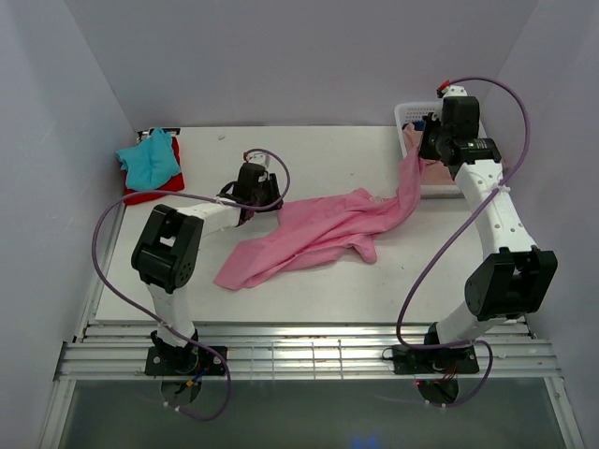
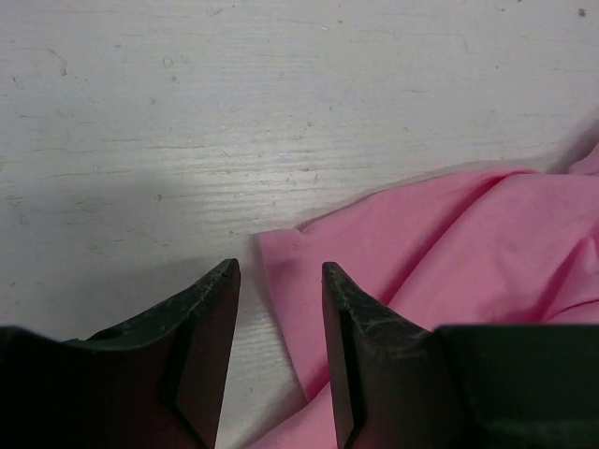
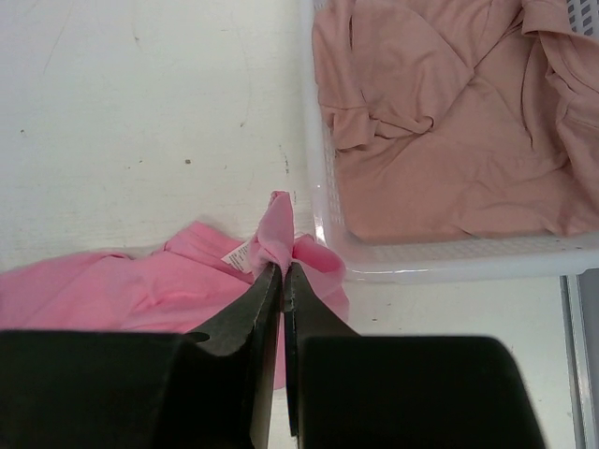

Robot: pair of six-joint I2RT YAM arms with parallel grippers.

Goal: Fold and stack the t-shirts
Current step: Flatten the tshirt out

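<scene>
My left gripper lowers before closing on the pink t-shirt's corner. The corner between its fingers lies flat below them, so closing now would miss it.
The bright pink t-shirt lies stretched and crumpled across the middle of the table. My right gripper is shut on a bunched edge of it, near its white label, and holds that end up beside the basket. My left gripper is open low over the table at the shirt's left edge; a corner of pink cloth lies between and beyond its fingers, not pinched. A teal t-shirt rests on a red t-shirt at the back left. A dusty salmon-pink t-shirt fills the basket.
The white plastic lattice basket stands at the back right, its rim close to my right gripper. White walls enclose the table on three sides. Metal rails run along the near edge.
</scene>
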